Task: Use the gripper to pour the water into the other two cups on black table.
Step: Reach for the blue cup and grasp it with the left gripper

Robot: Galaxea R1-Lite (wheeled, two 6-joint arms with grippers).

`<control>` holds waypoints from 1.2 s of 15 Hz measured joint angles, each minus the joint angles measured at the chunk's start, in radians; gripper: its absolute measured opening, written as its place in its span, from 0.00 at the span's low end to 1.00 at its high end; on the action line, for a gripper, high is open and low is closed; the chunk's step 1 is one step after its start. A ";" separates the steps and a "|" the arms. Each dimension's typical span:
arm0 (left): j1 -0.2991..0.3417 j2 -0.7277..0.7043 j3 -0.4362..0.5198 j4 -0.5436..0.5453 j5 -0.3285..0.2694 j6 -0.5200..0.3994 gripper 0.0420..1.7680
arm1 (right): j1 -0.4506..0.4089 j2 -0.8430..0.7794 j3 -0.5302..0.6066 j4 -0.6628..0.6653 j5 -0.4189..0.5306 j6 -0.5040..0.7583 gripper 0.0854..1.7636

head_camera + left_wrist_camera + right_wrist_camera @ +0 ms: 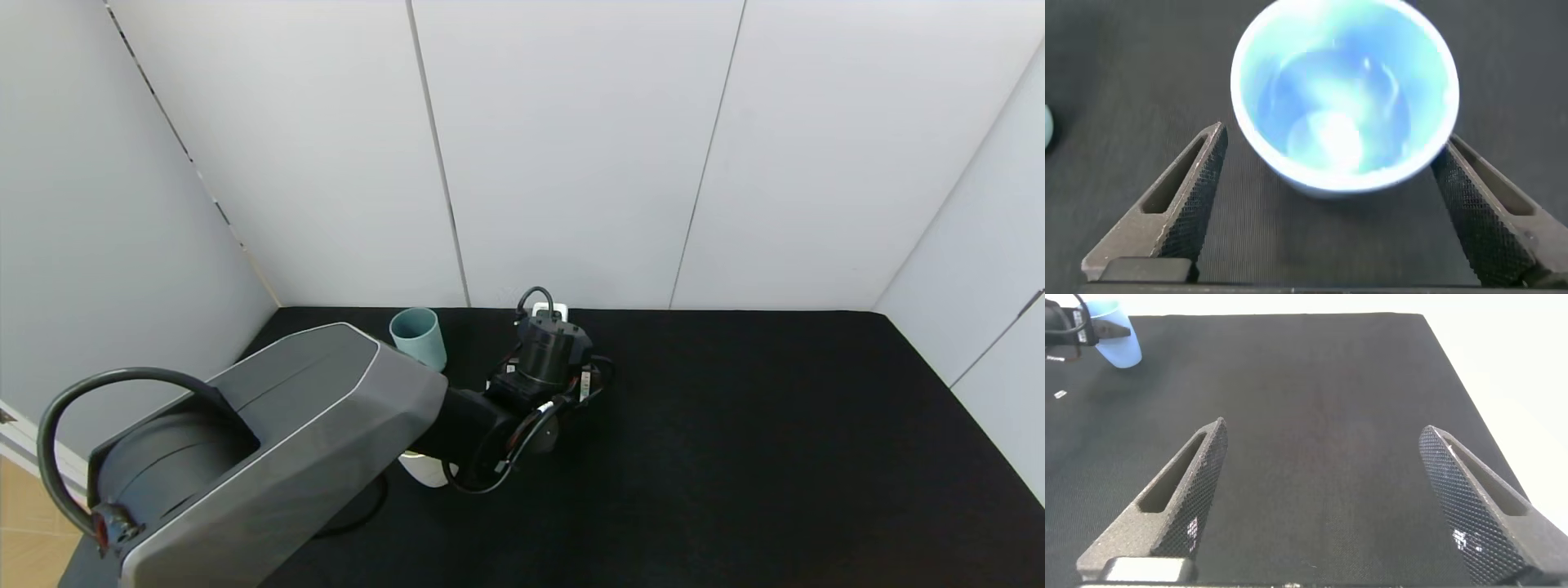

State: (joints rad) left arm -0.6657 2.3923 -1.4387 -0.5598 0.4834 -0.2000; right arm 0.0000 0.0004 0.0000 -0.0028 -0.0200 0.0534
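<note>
My left gripper needs to pour the water into the teal-green cup, so it should next grab the light blue cup by its outer side.
In the left wrist view the light blue cup stands upright on the black table, with faint clear water glinting inside. My left gripper is open, its fingertips on either side of the cup's near wall; one finger is very close to it. In the head view the left gripper hides this cup. The teal-green cup stands to its left by the back wall. The cream-white cup shows only partly under the left arm. My right gripper is open and empty over bare table.
White panel walls enclose the black table. The bulky grey left arm covers the table's near left. The right wrist view shows the light blue cup and the left gripper far off.
</note>
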 joint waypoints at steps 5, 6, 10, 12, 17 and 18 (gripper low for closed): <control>0.017 0.038 -0.067 0.000 -0.003 0.026 0.97 | 0.000 0.000 0.000 0.000 0.000 0.000 0.97; 0.021 0.042 -0.076 0.000 -0.003 0.029 0.97 | 0.000 0.000 0.000 0.000 0.000 0.000 0.97; 0.027 0.057 -0.101 0.000 -0.005 0.036 0.97 | 0.000 0.000 0.000 0.000 0.000 0.000 0.97; 0.028 0.060 -0.109 0.000 -0.005 0.037 0.97 | 0.000 0.000 0.000 0.000 0.000 0.000 0.97; 0.027 0.064 -0.116 -0.003 -0.005 0.037 0.97 | 0.000 0.000 0.000 0.000 0.000 0.000 0.97; 0.026 0.064 -0.117 -0.005 -0.004 0.036 0.90 | 0.000 0.000 0.000 0.000 0.000 0.000 0.97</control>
State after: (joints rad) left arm -0.6398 2.4564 -1.5553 -0.5651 0.4789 -0.1640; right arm 0.0000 0.0004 0.0000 -0.0028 -0.0200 0.0534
